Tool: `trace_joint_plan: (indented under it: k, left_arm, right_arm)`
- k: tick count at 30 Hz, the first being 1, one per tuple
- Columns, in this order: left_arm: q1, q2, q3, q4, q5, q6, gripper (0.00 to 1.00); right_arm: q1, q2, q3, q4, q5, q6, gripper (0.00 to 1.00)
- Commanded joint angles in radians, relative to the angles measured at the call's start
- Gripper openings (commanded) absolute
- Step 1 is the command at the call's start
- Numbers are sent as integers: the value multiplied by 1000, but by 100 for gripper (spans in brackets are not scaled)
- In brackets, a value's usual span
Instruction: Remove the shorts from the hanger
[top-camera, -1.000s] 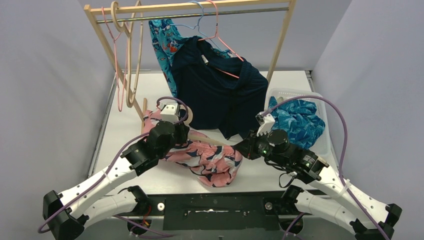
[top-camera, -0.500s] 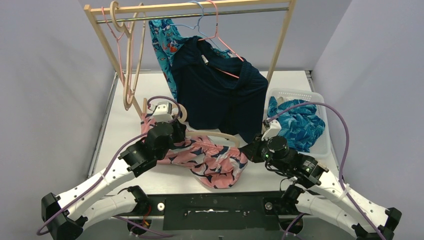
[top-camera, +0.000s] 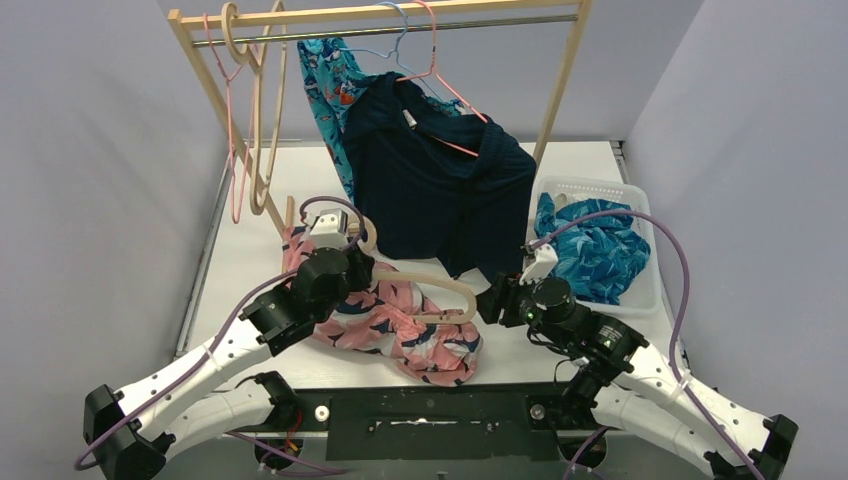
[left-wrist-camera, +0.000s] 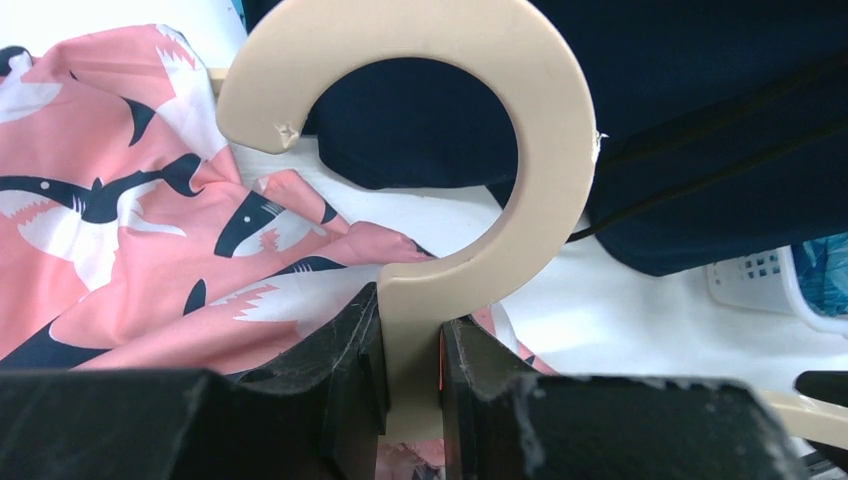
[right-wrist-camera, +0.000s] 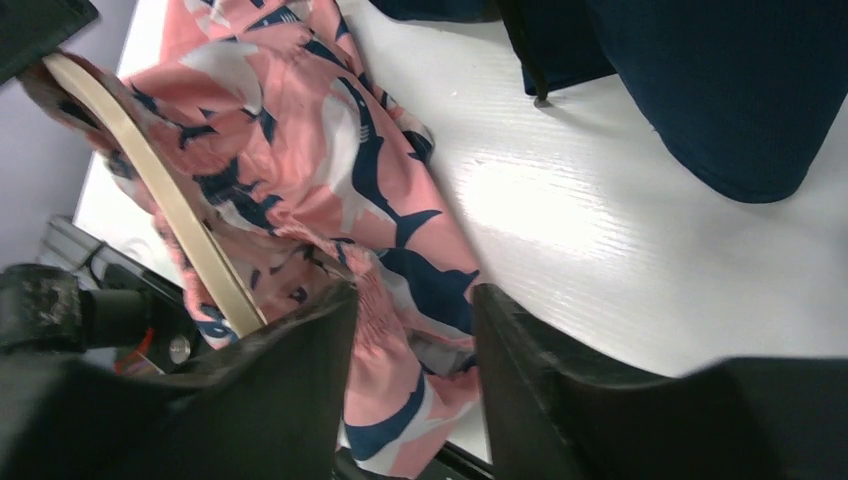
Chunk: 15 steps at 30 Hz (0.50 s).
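My right gripper reaches the beige hanger and grabs its bare end (top-camera: 471, 301) (right-wrist-camera: 236, 303) next, leaving the shorts free to slip off and the hook free to hang.
My left gripper (top-camera: 357, 258) is shut on the neck of a beige hanger (top-camera: 440, 285), whose hook (left-wrist-camera: 540, 130) rises above the jaws (left-wrist-camera: 410, 320). The pink-and-navy shorts (top-camera: 400, 330) lie crumpled on the table under the hanger, still caught on its left part; its right arm is bare. My right gripper (top-camera: 487, 300) is open at the hanger's right end, with the pink shorts (right-wrist-camera: 330, 160) below and beyond its jaws (right-wrist-camera: 412, 300). Dark navy shorts (top-camera: 440, 190) and teal shark-print shorts (top-camera: 330, 90) hang on the rack. Blue wave-patterned shorts (top-camera: 590, 250) lie in a basket. White shorts are out of view.
A wooden rack (top-camera: 380, 12) spans the back of the table, with empty pink and wooden hangers (top-camera: 250, 130) at its left end. A white basket (top-camera: 590, 187) stands at the right. The navy shorts hang low, just behind both grippers.
The pink shorts have slid off the hanger's right arm and dropped to the table. My right gripper has let them go and moved slightly down. My left gripper still holds the hanger.
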Motion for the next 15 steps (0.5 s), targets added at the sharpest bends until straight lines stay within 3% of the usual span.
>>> trace_joint_plan:
  k: [1, 5, 10, 15]
  left_arm:
    - [3, -27, -12, 34, 21, 15, 0]
    - [4, -27, -19, 30, 16, 11, 0]
    - [5, -23, -21, 38, 21, 11, 0]
    - [6, -16, -20, 41, 30, 9, 0]
  right_arm:
    - [-2, -53, 48, 63, 16, -56, 55]
    - [-2, -97, 46, 63, 8, -74, 67]
    - [-2, -110, 43, 146, -211, -160, 69]
    - [-3, 0, 78, 141, -362, -184, 66]
